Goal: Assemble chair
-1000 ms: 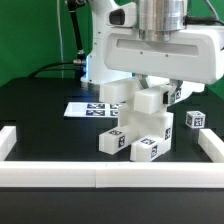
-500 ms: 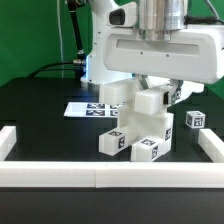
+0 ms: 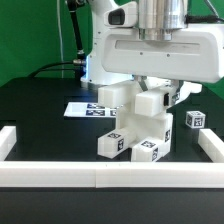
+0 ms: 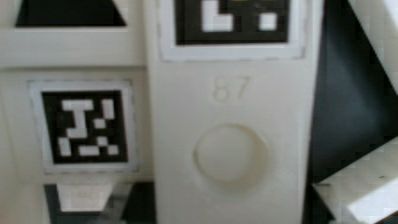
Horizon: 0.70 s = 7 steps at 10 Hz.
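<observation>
The robot will open its gripper next, but the white chair parts under it won't stay upright as they are now; they will tilt over once let go.
The chair (image 3: 135,128) is a cluster of chunky white blocks with black-and-white tags, standing mid-table on the black surface. My gripper (image 3: 155,95) hangs straight over it, with its fingers down among the upper blocks. In the wrist view a long white post (image 4: 228,120), embossed "87" with an oval dent, runs between my jaws. A tagged white slab (image 4: 80,125) lies beside it. My gripper (image 4: 217,200) straddles the post, and a dark fingertip shows on each side against the post. My gripper looks closed on the post.
A small loose tagged block (image 3: 195,119) lies at the exterior view's right. The marker board (image 3: 82,108) lies behind the chair at the left. A low white border rail (image 3: 100,172) runs along the front and both sides. The robot base stands behind.
The chair's upper-left block sits very slightly further to the exterior view's left. The gripper has stayed in place over the chair.
</observation>
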Each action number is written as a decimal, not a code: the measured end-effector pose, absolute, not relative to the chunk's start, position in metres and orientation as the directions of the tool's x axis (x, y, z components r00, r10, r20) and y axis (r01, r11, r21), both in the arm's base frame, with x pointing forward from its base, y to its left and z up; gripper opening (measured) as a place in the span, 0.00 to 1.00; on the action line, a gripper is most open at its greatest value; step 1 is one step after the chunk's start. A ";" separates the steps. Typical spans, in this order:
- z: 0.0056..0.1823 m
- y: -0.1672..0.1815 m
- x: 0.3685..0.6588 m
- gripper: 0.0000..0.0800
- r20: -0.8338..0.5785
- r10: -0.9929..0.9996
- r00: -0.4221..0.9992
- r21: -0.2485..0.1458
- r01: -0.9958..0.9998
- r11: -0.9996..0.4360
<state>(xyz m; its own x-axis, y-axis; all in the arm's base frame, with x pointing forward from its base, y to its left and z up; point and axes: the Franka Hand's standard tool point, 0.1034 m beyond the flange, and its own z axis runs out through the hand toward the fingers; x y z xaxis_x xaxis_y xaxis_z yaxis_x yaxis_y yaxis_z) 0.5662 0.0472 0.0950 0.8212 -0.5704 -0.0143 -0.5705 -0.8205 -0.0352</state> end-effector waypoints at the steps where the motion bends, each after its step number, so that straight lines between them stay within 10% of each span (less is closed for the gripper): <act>1: 0.095 0.047 0.566 0.36 -0.015 -0.570 0.821 -0.035 -0.571 -0.821; 2: 0.094 0.047 0.566 0.64 -0.015 -0.570 0.821 -0.034 -0.571 -0.821; 7: 0.094 0.047 0.566 0.81 -0.016 -0.570 0.821 -0.033 -0.571 -0.821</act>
